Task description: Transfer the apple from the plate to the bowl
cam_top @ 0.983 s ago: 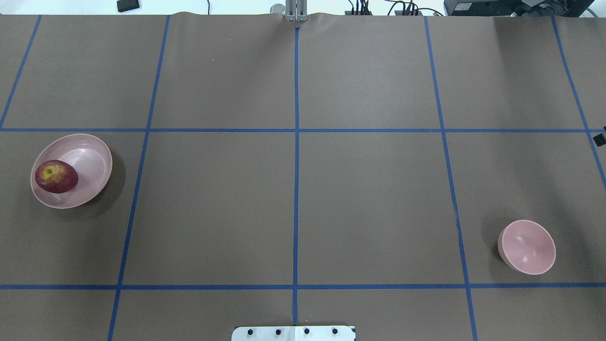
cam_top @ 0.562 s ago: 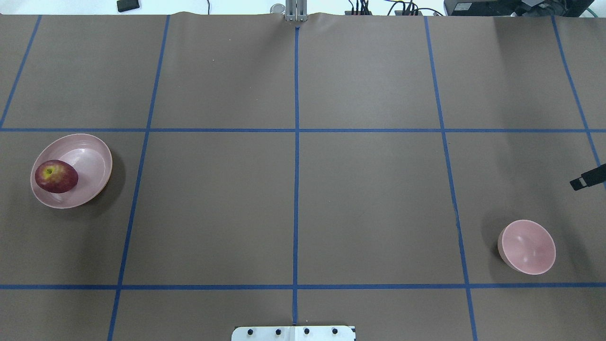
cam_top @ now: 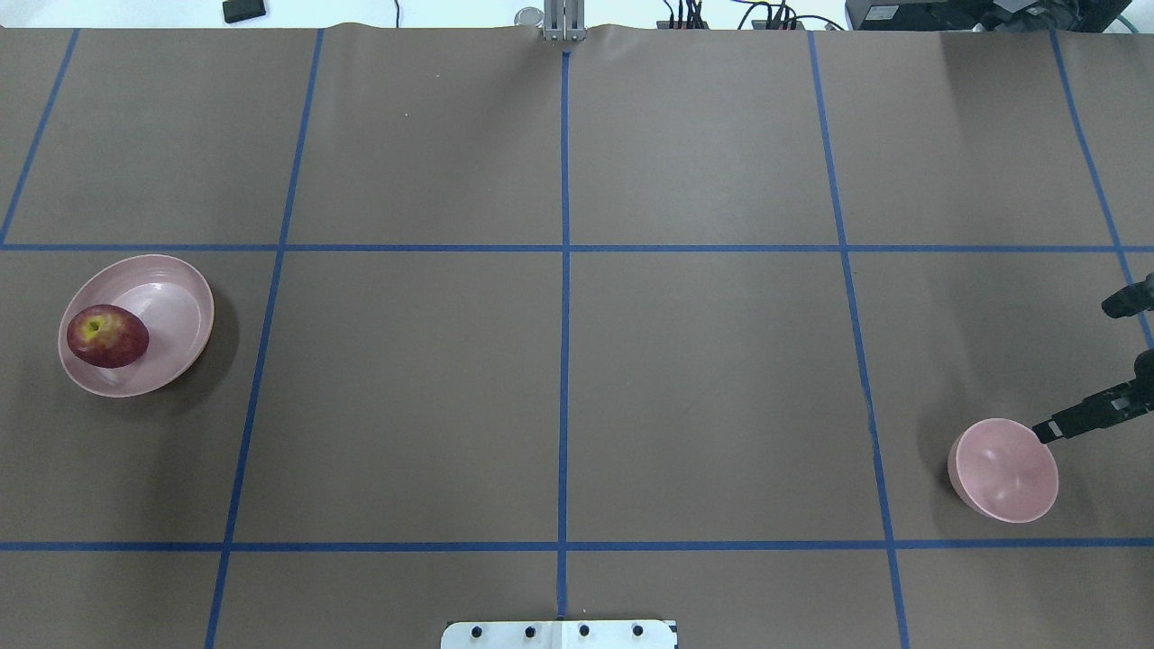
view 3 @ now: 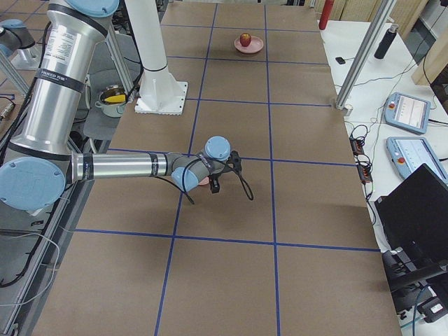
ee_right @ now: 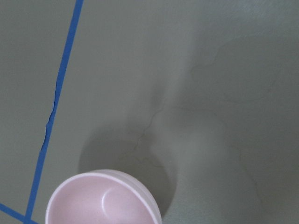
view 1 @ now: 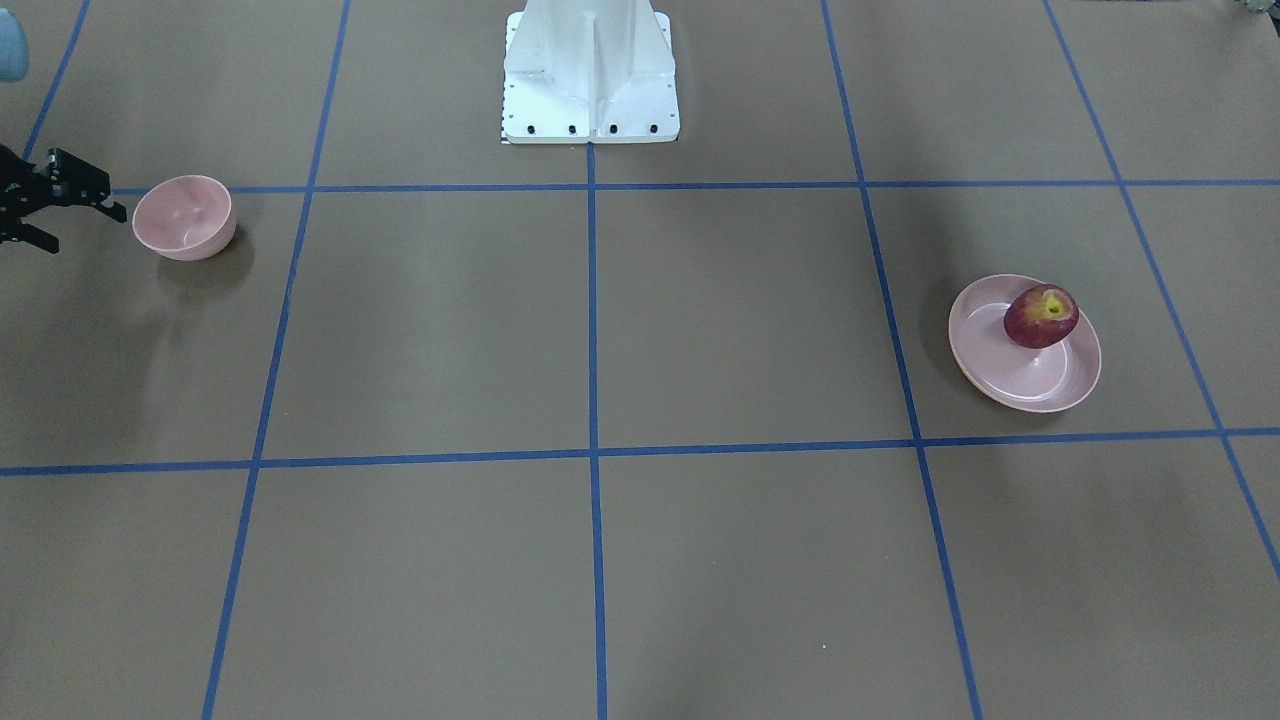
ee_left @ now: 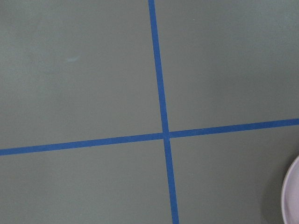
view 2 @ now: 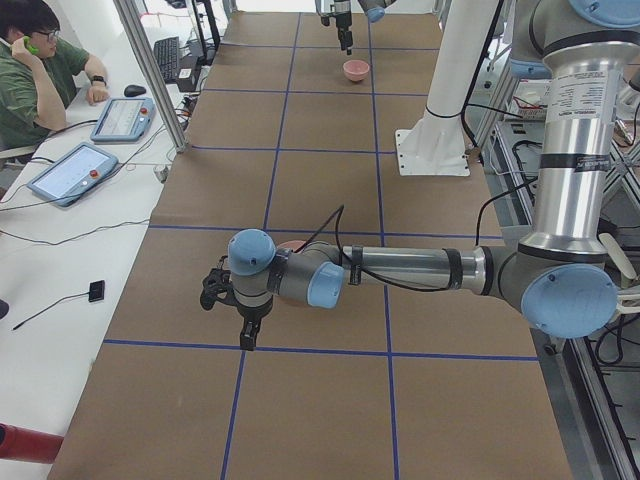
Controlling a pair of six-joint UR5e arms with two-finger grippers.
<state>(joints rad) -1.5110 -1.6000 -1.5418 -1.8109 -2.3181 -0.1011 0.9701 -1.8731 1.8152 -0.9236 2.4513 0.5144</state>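
I will bring the bowl over for the apple [view 1: 1040, 316], so next I will grab the bowl by its rim [view 1: 184, 179] with my right gripper.
The dark-red apple [cam_top: 107, 335] lies on the near-left part of the wide pink plate [cam_top: 176, 288] at the table's left; both also show in the front view, the apple [view 1: 1040, 316] on the plate [view 1: 1040, 390]. The small deep pink bowl [cam_top: 1005, 469] stands empty at the right. My right gripper [cam_top: 1077, 370] comes in from the right edge, open, one fingertip [cam_top: 1046, 432] just beside the bowl's far rim. It also shows in the front view [view 1: 88, 230]. My left gripper [view 2: 238, 318] shows only in the exterior left view, above the table near the plate; I cannot tell its state.
Blue tape lines divide the brown table cover into squares. The white robot base [view 1: 590, 75] stands at the middle of the robot's side. An operator [view 2: 40, 70] sits beside the table with tablets [view 2: 75, 170]. The left wrist view shows a pink rim [ee_left: 292, 196].
My right gripper has come in from the right edge, from a bare fingertip in view to both fingers showing, one now beside the bowl. Apple, plate and bowl have not moved.
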